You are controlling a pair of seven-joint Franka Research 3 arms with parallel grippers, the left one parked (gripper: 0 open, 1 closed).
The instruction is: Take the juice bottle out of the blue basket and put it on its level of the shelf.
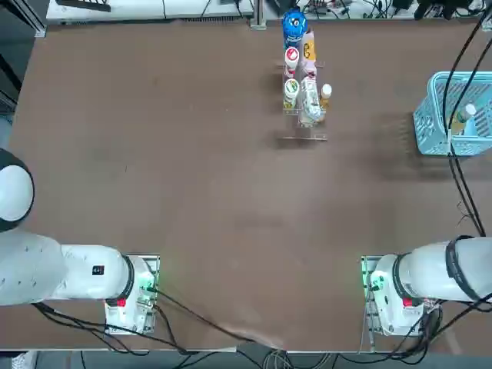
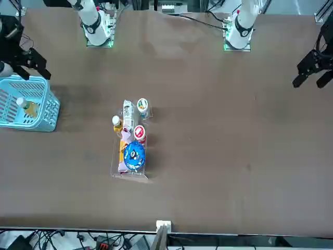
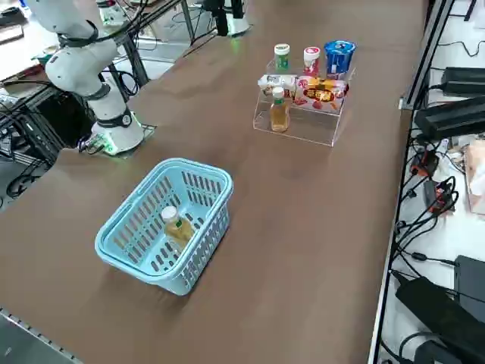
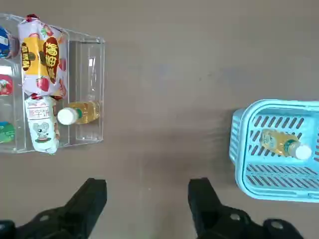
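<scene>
My right gripper grabs the juice bottle next by its end with the cap (image 4: 297, 149), which points up toward the basket's opening. The base stands near the middle of the basket's bottom.
The juice bottle (image 4: 284, 143), with amber liquid and a white cap, stands upright inside the blue basket (image 4: 239, 149). The basket (image 1: 430, 123) stands at the table's right edge. The clear stepped shelf (image 3: 303, 129) stands at the far middle of the table, and a matching bottle (image 3: 279, 110) stands upright on its lowest level. My right gripper (image 4: 149, 199) hangs open and empty high above the table, over bare tabletop between shelf and basket. In the front view the gripper (image 2: 32, 65) shows just on the robot's side of the basket.
The shelf's upper levels hold a blue-lidded cup (image 1: 294, 24), snack packets (image 4: 42, 55) and small capped bottles (image 1: 291, 58). Black cables (image 1: 461, 69) hang across the basket in the top view. The brown table (image 1: 192, 169) stretches wide to the left.
</scene>
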